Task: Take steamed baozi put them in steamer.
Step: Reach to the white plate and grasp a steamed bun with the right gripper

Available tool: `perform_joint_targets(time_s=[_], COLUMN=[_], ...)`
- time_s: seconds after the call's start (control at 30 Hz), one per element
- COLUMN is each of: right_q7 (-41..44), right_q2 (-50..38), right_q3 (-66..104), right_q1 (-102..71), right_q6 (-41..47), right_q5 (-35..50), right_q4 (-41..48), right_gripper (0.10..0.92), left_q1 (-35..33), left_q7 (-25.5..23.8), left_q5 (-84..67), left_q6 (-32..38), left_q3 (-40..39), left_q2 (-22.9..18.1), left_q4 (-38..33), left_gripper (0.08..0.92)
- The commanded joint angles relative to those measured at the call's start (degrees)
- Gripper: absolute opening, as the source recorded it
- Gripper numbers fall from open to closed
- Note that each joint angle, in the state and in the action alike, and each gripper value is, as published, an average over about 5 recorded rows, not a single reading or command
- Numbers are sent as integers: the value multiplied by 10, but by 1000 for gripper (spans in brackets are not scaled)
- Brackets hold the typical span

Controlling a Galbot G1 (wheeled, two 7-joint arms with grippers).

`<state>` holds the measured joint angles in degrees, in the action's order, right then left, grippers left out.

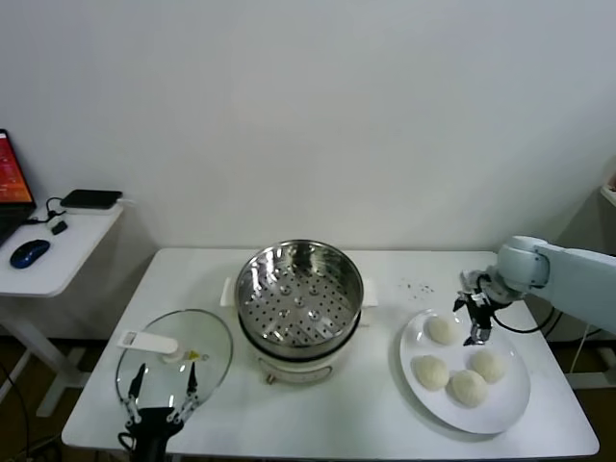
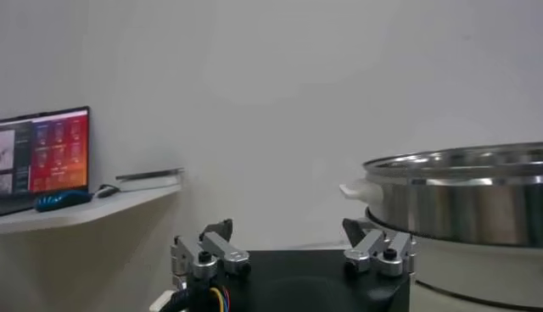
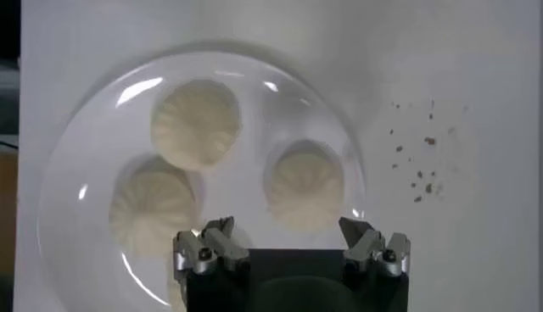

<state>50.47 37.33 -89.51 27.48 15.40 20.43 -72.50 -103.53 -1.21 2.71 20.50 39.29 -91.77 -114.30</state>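
The robot's right gripper will next grab the back baozi by its rounded sides to put the baozi in the steamer [image 1: 298, 287].
Several off-white baozi [image 1: 442, 330] lie on a white plate [image 1: 510, 397] at the table's right. In the right wrist view three of them show, the nearest baozi [image 3: 305, 186] just ahead of my fingers. My right gripper [image 1: 476, 322] [image 3: 286, 227] hovers open over the plate's far side, holding nothing. The steamer [image 1: 298, 287], a shiny perforated steel basket on a cream cooker base [image 1: 289, 366], stands mid-table with nothing inside. My left gripper [image 1: 162, 399] [image 2: 287, 229] is parked open at the front left; the steamer [image 2: 458, 195] is seen from the side there.
A round glass lid [image 1: 207, 351] with a white handle [image 1: 149, 342] lies left of the cooker, under the left gripper. Dark crumbs [image 1: 416, 286] dot the table behind the plate. A side table [image 1: 67, 252] with a mouse and laptop stands at far left.
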Motion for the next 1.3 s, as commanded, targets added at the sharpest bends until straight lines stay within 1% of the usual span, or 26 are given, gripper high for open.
perform_joint_targets(time_s=[0.03,1.1,1.2,1.3], right_q7=[-1,-11,-12,-11], right_q2=[39,68,66,64], right_q3=[-6,27,24,21], right_q1=[-13,-67,-64,-60], right_q6=[-7,9,9,9], right_q5=[1,-4,-7,-10], right_q4=[53,66,62,57], right_gripper=[823,822,786,727], left_q1=[0,7,9,10], left_q7=[0,-1,-1,-1], left_q5=[2,11,10,10], left_q6=[2,-1,-1,-1], left_q3=[4,11,12,12], left_q2=[0,2,2,2], left_q4=[3,13,14,15], left_gripper=[823,823,823,823])
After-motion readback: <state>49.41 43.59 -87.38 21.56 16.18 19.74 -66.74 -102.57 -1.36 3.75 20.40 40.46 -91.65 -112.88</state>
